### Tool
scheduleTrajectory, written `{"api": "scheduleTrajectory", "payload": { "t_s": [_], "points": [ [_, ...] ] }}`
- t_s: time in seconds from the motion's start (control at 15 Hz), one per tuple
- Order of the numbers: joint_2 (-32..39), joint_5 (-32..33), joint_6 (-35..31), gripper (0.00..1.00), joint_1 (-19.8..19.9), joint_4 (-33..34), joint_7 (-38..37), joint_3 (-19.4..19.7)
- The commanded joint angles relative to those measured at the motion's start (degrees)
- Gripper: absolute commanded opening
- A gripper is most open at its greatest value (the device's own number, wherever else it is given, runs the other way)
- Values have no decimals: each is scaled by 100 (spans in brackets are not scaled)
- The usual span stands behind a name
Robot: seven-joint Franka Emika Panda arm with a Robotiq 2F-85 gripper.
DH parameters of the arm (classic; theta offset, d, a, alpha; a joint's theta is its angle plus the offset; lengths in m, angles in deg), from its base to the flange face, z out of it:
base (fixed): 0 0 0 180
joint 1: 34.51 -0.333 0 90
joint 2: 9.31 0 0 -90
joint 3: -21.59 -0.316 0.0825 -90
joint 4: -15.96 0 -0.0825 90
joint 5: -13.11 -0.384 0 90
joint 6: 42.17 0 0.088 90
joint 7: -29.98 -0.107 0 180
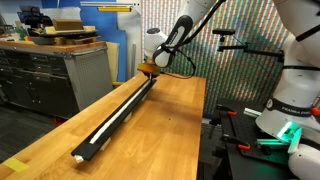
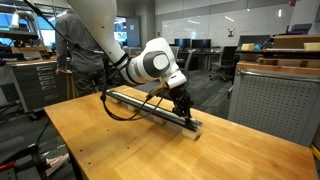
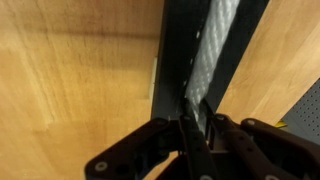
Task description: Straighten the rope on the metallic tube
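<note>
The white rope runs straight between the tube's dark edges to my closed fingers, so my gripper should release it.
The long black metallic tube lies lengthwise on the wooden table in both exterior views. The white rope runs along its top. My gripper is at the tube's far end, down on it. In the wrist view the fingers are closed together on the white rope, which stretches away along the dark tube.
The wooden table reaches well past the tube's ends. A grey cabinet stands beside the table. A metal mesh cabinet is near the gripper's end. A black cable loops along the arm to the gripper, above the table.
</note>
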Motion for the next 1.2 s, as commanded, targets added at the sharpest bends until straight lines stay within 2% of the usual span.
{"api": "scheduleTrajectory", "payload": {
  "t_s": [0.0, 0.4, 0.47, 0.53, 0.87, 1.13],
  "points": [
    [339, -279, 166, 3, 20, 366, 48, -18],
    [126, -357, 235, 3, 107, 296, 200, -31],
    [126, -361, 217, 10, 104, 299, 201, -41],
    [96, -338, 221, 29, 81, 277, 203, -21],
    [-4, -319, 201, 68, 77, 227, 245, 1],
    [-93, -318, 183, 85, 98, 181, 303, 14]
  ]
}}
